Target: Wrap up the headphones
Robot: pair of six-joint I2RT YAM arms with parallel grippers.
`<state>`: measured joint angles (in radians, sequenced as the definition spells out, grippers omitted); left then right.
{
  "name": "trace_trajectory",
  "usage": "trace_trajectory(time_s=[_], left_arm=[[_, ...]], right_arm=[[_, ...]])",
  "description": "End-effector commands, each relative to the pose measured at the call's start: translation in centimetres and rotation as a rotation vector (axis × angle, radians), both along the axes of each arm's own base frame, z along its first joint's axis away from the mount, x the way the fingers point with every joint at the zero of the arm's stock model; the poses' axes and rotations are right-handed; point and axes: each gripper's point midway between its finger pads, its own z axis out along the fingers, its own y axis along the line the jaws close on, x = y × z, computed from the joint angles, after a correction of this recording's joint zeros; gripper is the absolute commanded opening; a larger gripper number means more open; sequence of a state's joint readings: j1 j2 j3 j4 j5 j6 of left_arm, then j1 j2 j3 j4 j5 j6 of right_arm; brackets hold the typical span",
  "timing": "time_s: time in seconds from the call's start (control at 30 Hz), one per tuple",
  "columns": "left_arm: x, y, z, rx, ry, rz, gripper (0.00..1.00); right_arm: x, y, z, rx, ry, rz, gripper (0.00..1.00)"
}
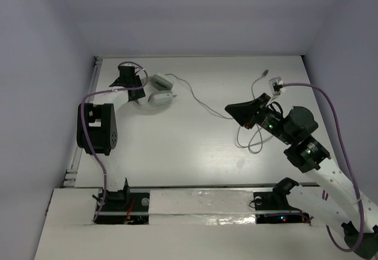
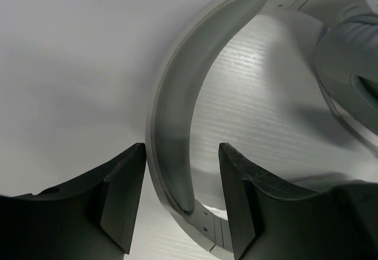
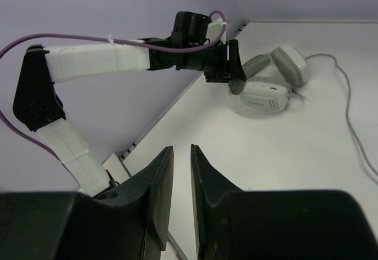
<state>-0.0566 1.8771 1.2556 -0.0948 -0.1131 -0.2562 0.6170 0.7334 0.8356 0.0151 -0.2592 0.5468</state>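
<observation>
The headband lies beyond my left gripper's open fingers, and the fingers are still short of its mid-curve (image 2: 171, 128), so moving about 6 cm outward and about 4 cm down should come first and it is too early to close.
The pale-grey headphones (image 1: 160, 91) lie at the far left of the table, earcups together. My left gripper (image 1: 136, 92) is open at the headband (image 2: 171, 106); the band runs down beyond the fingertips, not yet between the fingers. One earcup (image 2: 348, 65) shows at the right. The thin grey cable (image 1: 201, 101) runs right to a loose coil (image 1: 254, 142), and the plug (image 1: 267, 71) lies at the far right. My right gripper (image 1: 231, 109) hovers over the table's middle by the cable. Its jaws are almost together with nothing between them (image 3: 182, 150). The right wrist view shows the headphones (image 3: 266, 91) and the cable (image 3: 348, 106).
Purple arm cables (image 1: 336, 112) loop over both arms. The left arm's elbow (image 1: 97, 129) stands near the left table edge, by a metal rail (image 1: 94, 74). Walls close the table at the back and both sides. A white strip (image 1: 201, 204) runs along the near edge.
</observation>
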Motion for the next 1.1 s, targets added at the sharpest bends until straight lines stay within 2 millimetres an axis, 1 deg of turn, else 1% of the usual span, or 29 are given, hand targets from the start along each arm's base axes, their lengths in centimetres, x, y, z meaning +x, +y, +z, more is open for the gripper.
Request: trace_trajectory(time_s=[0.0,0.03,0.07,0.1,0.17,0.27,0.4,0.43,0.53,0.57,0.6,0.63,0.67,0.7,0.73,0.83,0.9,0.93,0.97,1.03,1.07], left_arm=[[2.2,0.2,1.2,0.008,-0.033,0.001,0.48],[2.4,0.3,0.9,0.014,-0.026,0.0,0.48],[3.0,0.3,1.1,0.015,-0.033,-0.002,0.46],[2.9,0.3,0.0,0.018,-0.005,-0.002,0.44],[3.0,0.4,-0.9,0.026,0.012,0.004,0.41],[2.6,0.6,-2.2,0.034,0.035,0.01,0.35],[2.3,1.0,-3.9,0.058,0.07,0.006,0.33],[2.6,1.0,-3.8,0.063,0.068,0.003,0.34],[3.6,0.6,-3.4,0.06,0.048,-0.032,0.46],[4.4,0.4,-2.6,0.057,0.029,-0.045,0.52],[4.3,0.3,-3.4,0.058,0.064,-0.06,0.53],[4.5,0.3,-3.6,0.066,0.077,-0.078,0.53],[5.2,0.2,-3.2,0.067,0.071,-0.083,0.53],[5.0,0.3,-4.1,0.074,0.101,-0.087,0.53],[5.1,0.3,-4.3,0.077,0.102,-0.094,0.53],[5.2,-0.1,-5.2,0.062,0.114,-0.112,0.46],[4.8,-0.1,-5.9,0.058,0.127,-0.118,0.39],[4.7,-0.1,-6.1,0.058,0.13,-0.118,0.35],[4.1,-0.1,-6.7,0.058,0.145,-0.12,0.28],[3.6,-0.2,-6.8,0.056,0.149,-0.125,0.26],[3.0,0.0,-7.2,0.061,0.161,-0.124,0.28]], right_arm=[[-0.5,0.3,0.9,0.017,-0.038,0.022,0.24],[-0.5,0.3,0.9,0.017,-0.038,0.022,0.24],[-0.3,0.3,0.8,0.014,-0.035,0.02,0.24],[-0.2,0.4,0.8,0.012,-0.033,0.02,0.23],[0.0,0.5,0.8,0.01,-0.034,0.015,0.23],[0.2,0.5,0.9,0.013,-0.034,0.008,0.23],[0.3,0.6,1.0,0.014,-0.036,0.012,0.23],[0.4,0.7,0.9,0.01,-0.031,0.015,0.23],[0.5,1.0,0.5,0.002,-0.02,0.026,0.23],[0.5,1.0,0.5,0.003,-0.021,0.025,0.23],[0.5,1.0,0.5,0.002,-0.019,0.023,0.23],[0.5,1.0,0.5,0.001,-0.02,0.021,0.23],[0.6,0.9,0.6,0.001,-0.023,0.017,0.23],[0.6,0.9,0.7,0.001,-0.025,0.016,0.23],[0.6,0.9,0.7,0.001,-0.024,0.015,0.23],[0.8,0.8,0.7,-0.002,-0.023,0.005,0.23],[0.9,0.7,0.8,-0.002,-0.025,-0.002,0.23],[0.9,0.7,0.8,-0.003,-0.024,-0.007,0.23],[1.0,0.6,0.8,-0.003,-0.025,-0.015,0.23],[1.1,0.4,0.9,-0.002,-0.028,-0.024,0.23],[1.2,0.3,0.9,-0.001,-0.027,-0.032,0.23]])
